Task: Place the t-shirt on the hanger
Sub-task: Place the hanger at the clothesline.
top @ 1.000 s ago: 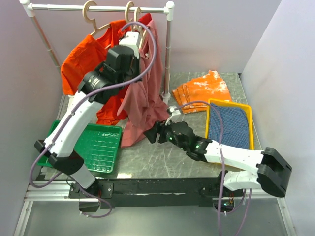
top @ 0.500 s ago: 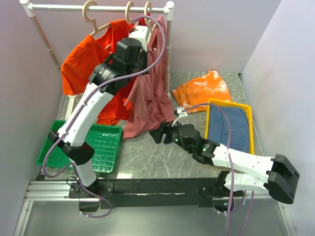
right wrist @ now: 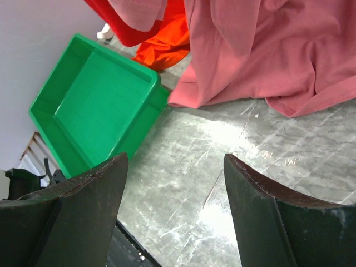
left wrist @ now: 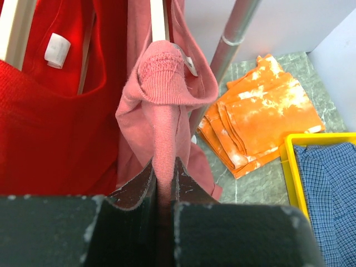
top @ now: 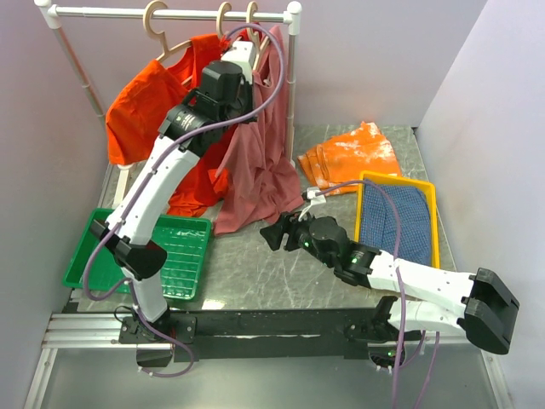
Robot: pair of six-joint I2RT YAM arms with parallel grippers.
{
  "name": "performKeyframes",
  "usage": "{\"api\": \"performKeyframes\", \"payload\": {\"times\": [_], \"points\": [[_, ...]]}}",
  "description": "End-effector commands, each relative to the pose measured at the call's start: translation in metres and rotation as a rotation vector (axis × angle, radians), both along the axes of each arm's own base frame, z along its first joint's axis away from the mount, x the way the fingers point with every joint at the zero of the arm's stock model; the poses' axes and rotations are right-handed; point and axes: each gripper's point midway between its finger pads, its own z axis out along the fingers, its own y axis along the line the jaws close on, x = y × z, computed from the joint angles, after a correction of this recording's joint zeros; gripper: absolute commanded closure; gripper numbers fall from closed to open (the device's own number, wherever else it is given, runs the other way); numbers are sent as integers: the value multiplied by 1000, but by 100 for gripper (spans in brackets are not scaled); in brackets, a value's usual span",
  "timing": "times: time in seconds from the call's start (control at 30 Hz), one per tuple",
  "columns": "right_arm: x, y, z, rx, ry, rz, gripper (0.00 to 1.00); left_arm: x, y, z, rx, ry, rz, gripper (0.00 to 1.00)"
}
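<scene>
My left gripper lets go of the pale hanger now. The hanger runs inside the t-shirt's neck opening, its hook over the bar, so the t-shirt would hang there.
The dusty rose t-shirt (top: 260, 166) hangs from the right end of the rail, and its hem rests crumpled on the table. My left gripper (top: 242, 58) is up by the rail, shut on a fold of the t-shirt's neckband (left wrist: 161, 105). In the left wrist view the gripper (left wrist: 164, 164) pinches that fold. The pale hanger (left wrist: 158, 21) runs down inside the neck opening, and its hook (top: 254, 12) sits over the rail. My right gripper (top: 271, 232) is low over the table in front of the hem (right wrist: 267, 61). Its jaws (right wrist: 175, 161) are open and hold nothing.
A white rail (top: 111, 14) carries two more hangers, one with an orange t-shirt (top: 136, 98) and one with a red t-shirt (left wrist: 55, 122). A green tray (top: 174, 247) lies at the left. Folded orange cloth (top: 353, 152) and a yellow tray (top: 398, 177) with blue checked fabric lie at the right.
My left gripper has moved right towards the rail's end, sliding the t-shirt and its hanger along the rail with it. My right gripper has slid a little to the right, away from the hem.
</scene>
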Motion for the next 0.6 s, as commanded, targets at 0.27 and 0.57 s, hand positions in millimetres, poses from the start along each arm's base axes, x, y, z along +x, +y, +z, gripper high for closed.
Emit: {"api": "performKeyframes", "payload": {"times": [0.27, 0.57], "points": [[2, -3, 10, 21, -25, -17, 23, 12, -9, 28, -66, -103, -73, 81], [3, -11, 31, 34, -59, -39, 22, -33, 19, 75, -140, -189, -78, 2]]}}
